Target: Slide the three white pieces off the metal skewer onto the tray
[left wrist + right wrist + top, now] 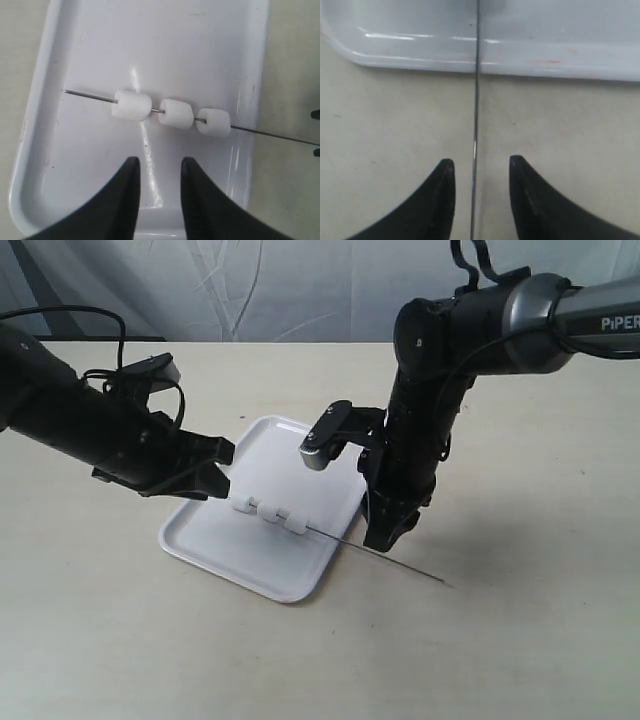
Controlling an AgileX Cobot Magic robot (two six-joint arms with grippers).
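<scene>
My right gripper lowers and only then closes on the metal skewer, since the fingers still end above it beside the tray rim (329, 559) (440, 65).
Three white pieces (268, 513) sit in a row on the metal skewer (400, 568), resting on the white tray (200, 552). The skewer's far end passes over the tray rim onto the table. In the left wrist view the pieces (176, 113) are threaded on the skewer (85, 95) just beyond my left gripper (159, 167), which is open, empty and apart from them. My right gripper (481, 162) is open and points down outside the tray (520, 45). The bare skewer (476, 100) runs between its fingers without touching either. In the exterior view the left gripper (222, 480) hovers by the leftmost piece and the right gripper (385, 535) stands over the rod.
The tray lies on a plain beige table (520, 640), with a pale curtain behind. The right arm's wrist camera (325, 440) hangs above the tray's right side. Black cables trail by the left arm (90, 420).
</scene>
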